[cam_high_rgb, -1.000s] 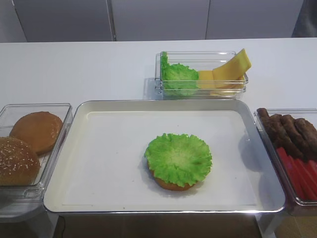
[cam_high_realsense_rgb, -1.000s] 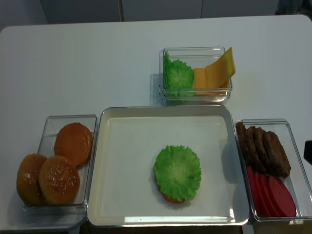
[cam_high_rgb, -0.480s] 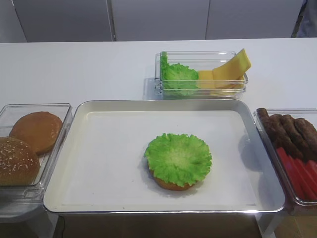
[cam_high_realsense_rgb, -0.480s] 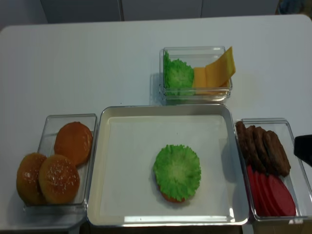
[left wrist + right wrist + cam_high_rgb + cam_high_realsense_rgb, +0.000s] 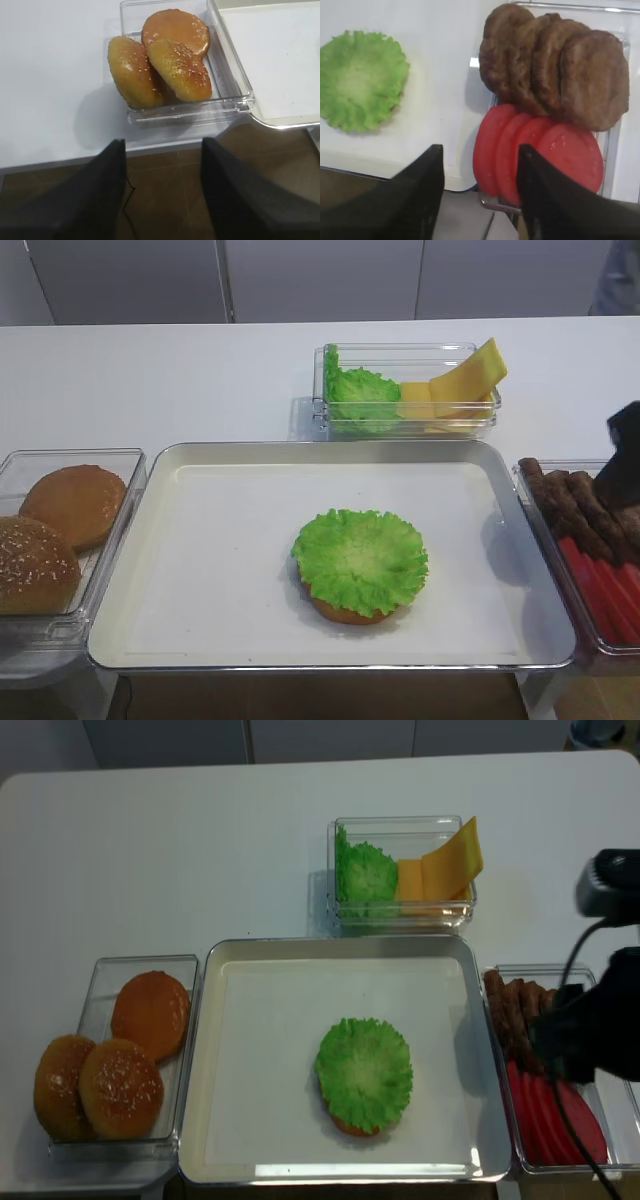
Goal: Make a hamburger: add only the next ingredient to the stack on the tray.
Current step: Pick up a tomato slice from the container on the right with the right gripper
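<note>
I should next use my right gripper to grab the outermost tomato slice by its exposed upper edge (image 5: 517, 1105), because the other tomato slices lean close against its side.
The stack (image 5: 360, 565) is a golden bun base under a ruffled green lettuce leaf, lying right of centre on the white tray (image 5: 200, 570). Several red tomato slices (image 5: 535, 150) lean in a row at the near end of a clear box, in front of brown meat patties (image 5: 555, 65). My right gripper (image 5: 480, 197) hangs open above the near left corner of that box. Nothing is between its fingers, and its right finger (image 5: 550, 200) overlaps the slices in the right wrist view. My left gripper (image 5: 162, 195) is open and empty, off the table's front edge over the floor.
A clear box (image 5: 175, 65) with three buns, two sesame-seeded, sits left of the tray. Another box (image 5: 405, 390) at the back holds lettuce and yellow cheese slices. The right arm (image 5: 600, 1030) covers part of the meat and tomato box (image 5: 600, 980).
The right arm has come in from the right edge and now hangs over the meat and tomato box. The stack, tray and boxes have not moved.
</note>
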Controlling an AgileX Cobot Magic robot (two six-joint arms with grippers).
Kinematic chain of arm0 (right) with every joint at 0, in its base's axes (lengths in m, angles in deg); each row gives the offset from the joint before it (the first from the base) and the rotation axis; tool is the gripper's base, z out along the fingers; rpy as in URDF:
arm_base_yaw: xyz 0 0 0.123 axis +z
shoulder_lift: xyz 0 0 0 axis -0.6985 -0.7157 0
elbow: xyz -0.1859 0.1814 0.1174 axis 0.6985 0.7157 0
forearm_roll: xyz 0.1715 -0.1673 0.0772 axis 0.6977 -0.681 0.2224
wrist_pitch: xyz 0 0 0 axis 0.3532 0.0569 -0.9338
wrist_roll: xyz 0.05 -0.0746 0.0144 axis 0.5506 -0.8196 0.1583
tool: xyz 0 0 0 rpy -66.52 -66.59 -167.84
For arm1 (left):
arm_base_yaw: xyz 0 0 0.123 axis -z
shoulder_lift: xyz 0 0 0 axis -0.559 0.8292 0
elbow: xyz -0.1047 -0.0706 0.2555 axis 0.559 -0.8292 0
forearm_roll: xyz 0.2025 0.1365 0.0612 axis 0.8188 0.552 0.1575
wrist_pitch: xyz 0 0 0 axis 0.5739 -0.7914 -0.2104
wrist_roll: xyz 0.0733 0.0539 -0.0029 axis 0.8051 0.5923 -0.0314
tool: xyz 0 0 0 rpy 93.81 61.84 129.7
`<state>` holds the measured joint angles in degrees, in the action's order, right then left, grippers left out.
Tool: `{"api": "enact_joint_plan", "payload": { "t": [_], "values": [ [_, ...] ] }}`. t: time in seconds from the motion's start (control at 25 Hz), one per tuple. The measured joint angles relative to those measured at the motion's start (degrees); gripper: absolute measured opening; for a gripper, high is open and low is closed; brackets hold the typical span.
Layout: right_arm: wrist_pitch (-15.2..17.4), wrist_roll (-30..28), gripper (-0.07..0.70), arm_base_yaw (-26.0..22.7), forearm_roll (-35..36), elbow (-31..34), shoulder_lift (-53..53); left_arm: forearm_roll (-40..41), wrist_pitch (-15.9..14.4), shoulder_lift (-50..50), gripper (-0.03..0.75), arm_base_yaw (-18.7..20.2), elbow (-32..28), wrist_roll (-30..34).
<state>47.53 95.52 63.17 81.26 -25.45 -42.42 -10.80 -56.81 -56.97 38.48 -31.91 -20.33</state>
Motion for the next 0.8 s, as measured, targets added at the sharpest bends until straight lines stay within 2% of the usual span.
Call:
{"api": "enact_joint_plan", "payload": {
  "t": [0.24, 0.36, 0.48, 0.68, 0.8],
  "values": [
    [-0.5, 10.2, 0.370, 11.8, -9.5, 0.0, -8.4, 0.0, 0.0, 0.0, 0.359, 0.0, 0.0, 0.0],
    [-0.5, 14.5, 0.367, 14.9, -12.7, 0.0, -12.6, 0.0, 0.0, 0.0, 0.359, 0.0, 0.0, 0.0],
    [-0.2, 17.0, 0.349, 15.8, -15.3, 0.0, -15.2, 0.0, 0.0, 0.0, 0.359, 0.0, 0.0, 0.0],
    [-0.1, 17.8, 0.319, 16.0, -16.8, -0.1, -16.9, 0.0, 0.0, 0.0, 0.359, 0.0, 0.0, 0.0],
    [-0.1, 17.8, 0.272, 16.0, -17.4, -0.2, -17.0, 0.0, 0.0, 0.0, 0.359, 0.0, 0.0, 0.0]
  ]
}}
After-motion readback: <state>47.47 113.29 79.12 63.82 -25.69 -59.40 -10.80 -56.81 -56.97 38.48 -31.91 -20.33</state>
